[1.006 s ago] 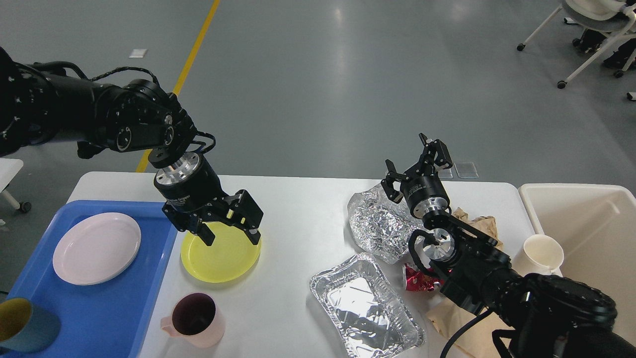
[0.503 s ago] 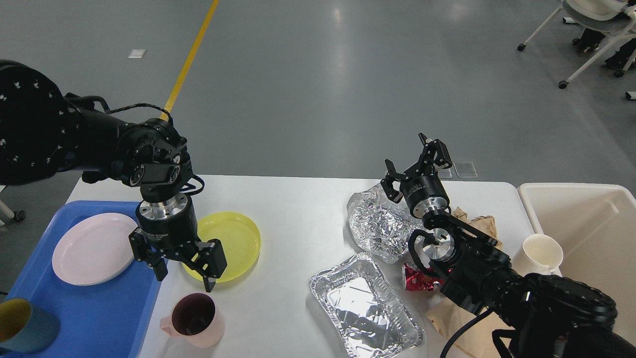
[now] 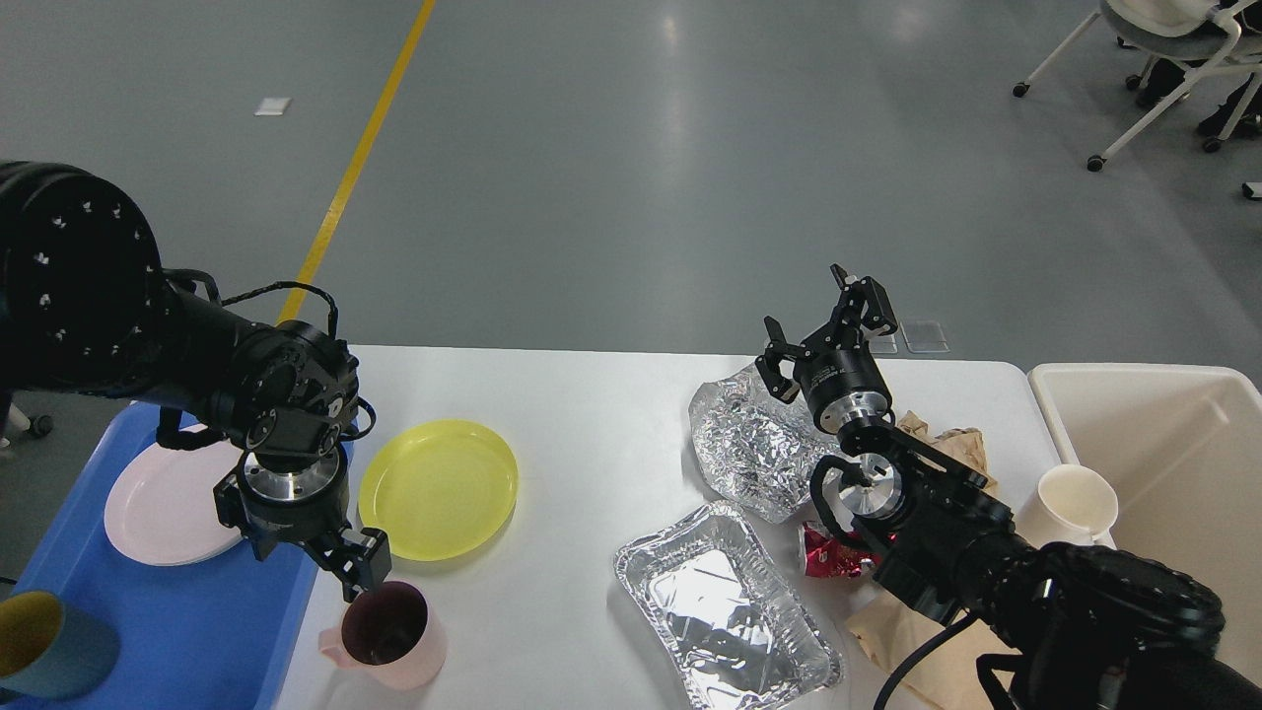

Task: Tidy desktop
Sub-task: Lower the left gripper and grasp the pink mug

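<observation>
I need to grab the pink mug by its rim (image 3: pixel 399 587) with my left gripper next, so I can tidy it away into the blue tray (image 3: pixel 213 609).
The white desktop (image 3: pixel 592 404) holds a yellow plate (image 3: pixel 439 488), a pink mug (image 3: pixel 386 636), a crumpled foil sheet (image 3: pixel 754 444), a foil tray (image 3: pixel 725 611), a red wrapper (image 3: pixel 831 554), brown paper (image 3: pixel 951 439) and a paper cup (image 3: pixel 1075 501). My left gripper (image 3: pixel 308 560) is open and empty, pointing down just behind the pink mug's rim, at the tray's right edge. My right gripper (image 3: pixel 823 320) is open and empty, raised above the far edge of the crumpled foil.
A blue tray (image 3: pixel 197 631) at the front left holds a pink plate (image 3: pixel 158 508) and a blue and yellow cup (image 3: pixel 44 646). A cream bin (image 3: pixel 1173 463) stands off the table's right end. Wheeled chairs (image 3: pixel 1163 59) are far right on the floor.
My left gripper has moved from above the yellow plate toward the front left and down, to just behind the pink mug. The right arm has not moved.
</observation>
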